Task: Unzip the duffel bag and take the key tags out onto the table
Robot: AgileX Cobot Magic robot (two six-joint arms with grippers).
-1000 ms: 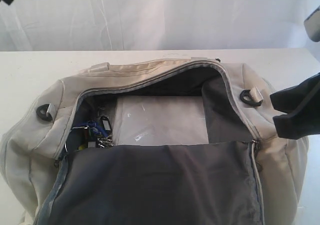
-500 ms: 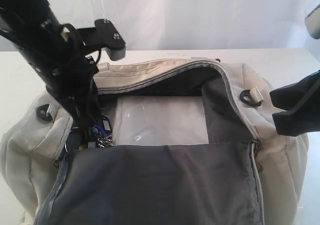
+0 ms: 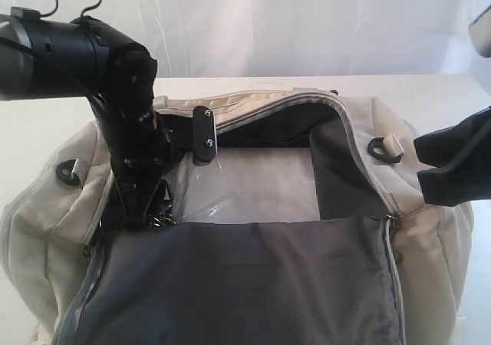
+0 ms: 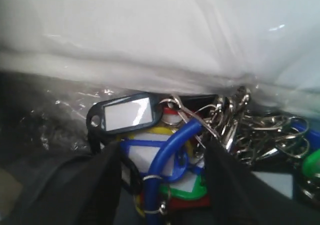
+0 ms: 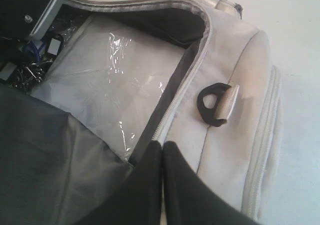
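I should next use my left gripper to grab the heap of key tags by its blue loop [image 4: 170, 150], and then I can take the key tags out onto the table.
The cream duffel bag [image 3: 253, 103] lies unzipped on the white table [image 3: 38, 107], its dark grey flap [image 3: 245, 284] folded toward the front. The key tags [image 4: 175, 145] sit in the bag's left end: blue, yellow, green, red and black tags with metal clips. My left gripper [image 4: 162, 157] is open, reaching down into that end, with one black finger [image 4: 100, 185] on each side of the bunch. In the exterior view the left arm hides most of the tags; only some clips [image 3: 159, 221] show. My right gripper [image 5: 162, 150] is shut on nothing, just over the bag's right end.
A flat white packet in clear plastic [image 3: 245, 180] fills the bag's floor beside the tags. A black D-ring [image 3: 383, 147] on a strap sits on the right end of the bag, close to the right gripper [image 3: 420, 165]. A white curtain hangs behind the table.
The left arm has come in from the upper left and dropped into the bag's left end, over the key tags. The right gripper has barely moved.
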